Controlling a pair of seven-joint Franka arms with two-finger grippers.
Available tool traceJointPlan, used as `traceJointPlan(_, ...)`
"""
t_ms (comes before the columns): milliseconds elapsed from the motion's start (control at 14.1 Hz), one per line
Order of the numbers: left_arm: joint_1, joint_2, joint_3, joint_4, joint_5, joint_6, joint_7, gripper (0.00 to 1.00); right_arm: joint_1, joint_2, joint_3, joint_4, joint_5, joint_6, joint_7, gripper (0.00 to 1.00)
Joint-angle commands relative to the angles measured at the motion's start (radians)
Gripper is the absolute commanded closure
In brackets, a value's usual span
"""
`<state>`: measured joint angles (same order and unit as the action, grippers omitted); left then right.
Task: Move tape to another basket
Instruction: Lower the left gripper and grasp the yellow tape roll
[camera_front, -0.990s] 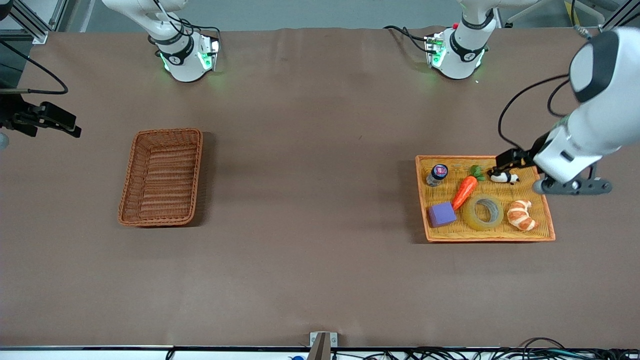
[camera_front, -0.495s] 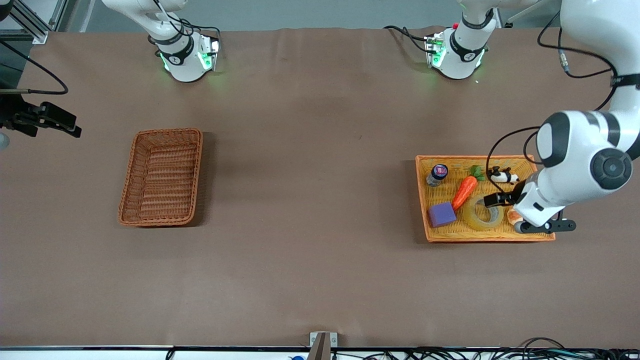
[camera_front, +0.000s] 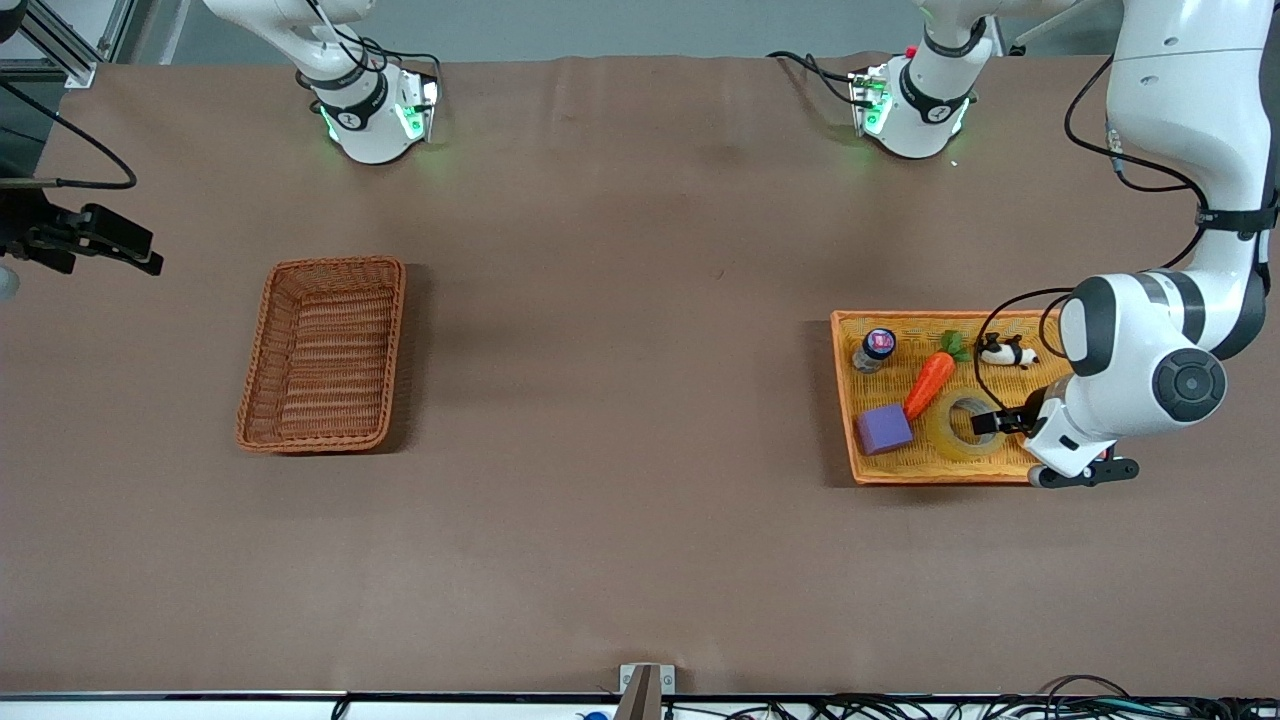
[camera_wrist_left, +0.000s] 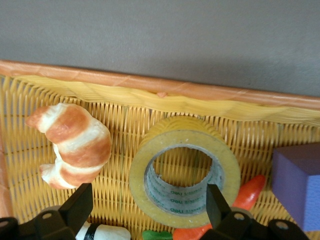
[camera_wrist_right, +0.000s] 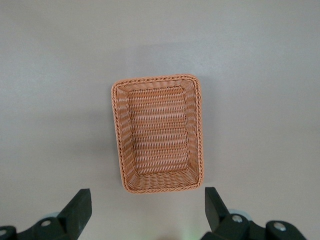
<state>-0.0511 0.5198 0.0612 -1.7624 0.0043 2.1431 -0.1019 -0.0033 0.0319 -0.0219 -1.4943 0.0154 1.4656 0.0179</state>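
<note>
The left gripper isn't ready to close yet: its fingers are above the tape's rim (camera_wrist_left: 138, 182) and would miss the tape's rim now. It needs to lower first, then close on the tape's rim.
The tape (camera_front: 963, 428) lies flat in the orange-yellow tray (camera_front: 1000, 322), between a carrot and a croissant. My left gripper (camera_front: 992, 422) is open and empty, low over the tape. In the left wrist view the tape (camera_wrist_left: 137, 175) shows between the gripper's (camera_wrist_left: 148, 200) spread fingers (camera_wrist_left: 77, 206), closer to one of them. The reddish-brown basket (camera_front: 325, 352) stands empty toward the right arm's end of the table. My right gripper (camera_wrist_right: 146, 210) is open and empty, waiting high over the table, with the basket (camera_wrist_right: 158, 132) below it. It is at the left edge of the front view.
The tray also holds a purple block (camera_front: 884, 429), a toy carrot (camera_front: 930, 383), a small bottle (camera_front: 875, 350) and a panda toy (camera_front: 1005, 351). A croissant (camera_wrist_left: 72, 142) lies beside the tape, hidden by the left arm in the front view.
My left gripper has come down from over the panda corner of the tray to the tape. The right arm and all objects have not moved.
</note>
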Motion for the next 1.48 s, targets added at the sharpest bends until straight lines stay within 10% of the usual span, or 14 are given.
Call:
traceJointPlan(0,0.013,0.017,0.002,-0.011,0.009,0.009,-0.007,0.0,0.002,-0.014,0.0,-0.017,-0.009,0.002,-0.007,0.0)
traceJointPlan(495,-0.004,0.094,0.003,0.011,0.008,0.011,-0.016,0.02,0.002,-0.014,0.0,-0.017,-0.009,0.002,-0.007,0.0)
traceJointPlan(707,0.007,0.089,0.002,0.006,0.009,0.008,-0.016,0.63,0.002,-0.015,0.0,-0.017,-0.009,0.002,-0.007,0.0)
traceJointPlan(848,0.008,0.08,0.002,0.003,0.009,-0.002,-0.018,0.84,0.002,-0.015,0.0,-0.017,-0.009,0.002,-0.007,0.0)
traceJointPlan(1414,-0.003,-0.107,-0.023,0.006,0.014,-0.058,-0.068,1.0,0.002,-0.015,0.0,-0.017,-0.009,0.001,-0.007,0.0)
